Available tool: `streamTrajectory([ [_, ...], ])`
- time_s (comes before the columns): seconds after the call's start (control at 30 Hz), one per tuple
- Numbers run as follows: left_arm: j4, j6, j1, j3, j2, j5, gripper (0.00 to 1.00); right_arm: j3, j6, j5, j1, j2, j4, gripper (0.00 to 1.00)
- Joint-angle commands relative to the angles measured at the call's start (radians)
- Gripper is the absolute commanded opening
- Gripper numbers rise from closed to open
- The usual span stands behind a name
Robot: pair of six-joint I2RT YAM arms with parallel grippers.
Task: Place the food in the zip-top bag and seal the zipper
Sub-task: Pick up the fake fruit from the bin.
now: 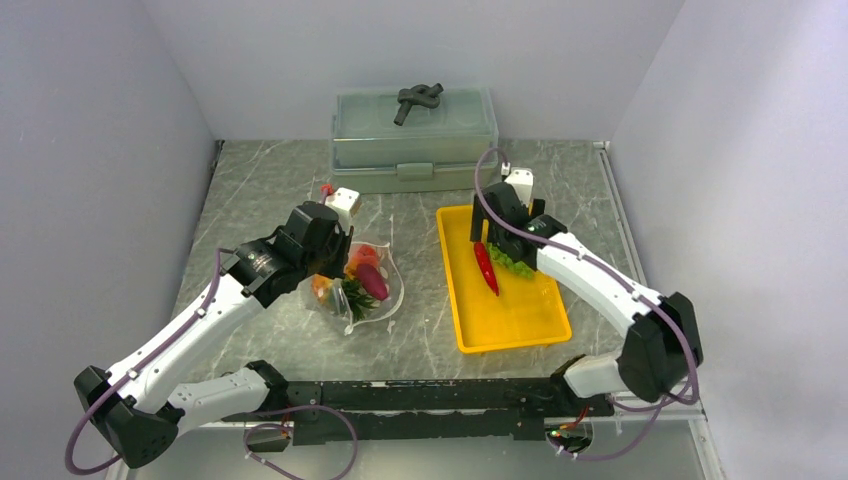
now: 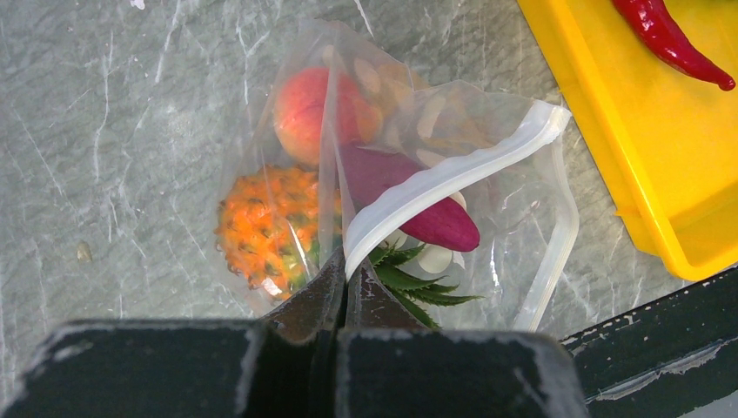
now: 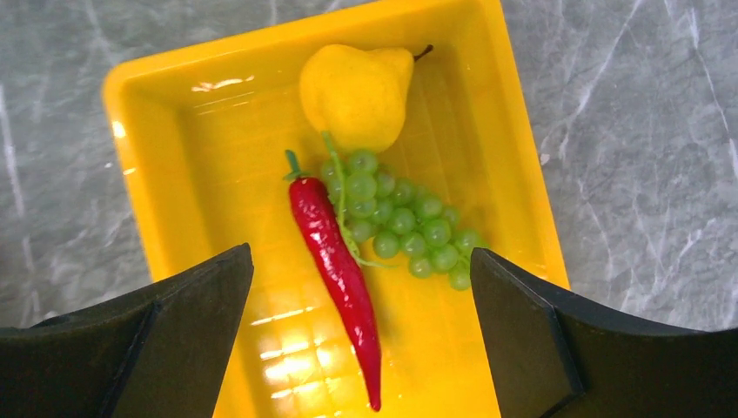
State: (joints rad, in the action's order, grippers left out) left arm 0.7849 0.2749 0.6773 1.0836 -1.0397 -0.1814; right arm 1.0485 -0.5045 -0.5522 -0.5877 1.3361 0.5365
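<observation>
My right gripper grabs the yellow pear across its wide body next, so its stemmed end stays free to lead into the zip-top bag.
The clear zip-top bag lies on the marble table left of the tray, its mouth open. Inside it sit the peach, the orange pineapple and the purple sweet potato. My left gripper is shut on the whitish zipper at the middle of the mouth's upper edge and holds that edge up. My right gripper hangs open over the tray, straddling the red chili and the green grapes without touching them. Beyond them lies the yellow pear.
The yellow tray stands right of the bag. A grey-green lidded box with a dark object on its lid is against the back wall. White walls close in both sides. A black rail runs along the near edge.
</observation>
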Motion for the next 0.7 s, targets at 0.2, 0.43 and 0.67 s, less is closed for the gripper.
streamTrajectory([
  [0.2, -0.011, -0.010, -0.004, 0.006, 0.001, 0.000, 0.00, 0.134, 0.084, 0.139, 0.141, 0.175, -0.071, 0.98],
  [0.43, -0.009, -0.009, -0.002, 0.006, -0.004, -0.006, 0.00, 0.177, 0.079, 0.234, 0.197, 0.268, -0.100, 0.97],
  [0.67, -0.006, -0.010, -0.004, 0.008, -0.016, -0.007, 0.00, 0.215, 0.055, 0.275, 0.228, 0.350, -0.115, 0.97],
])
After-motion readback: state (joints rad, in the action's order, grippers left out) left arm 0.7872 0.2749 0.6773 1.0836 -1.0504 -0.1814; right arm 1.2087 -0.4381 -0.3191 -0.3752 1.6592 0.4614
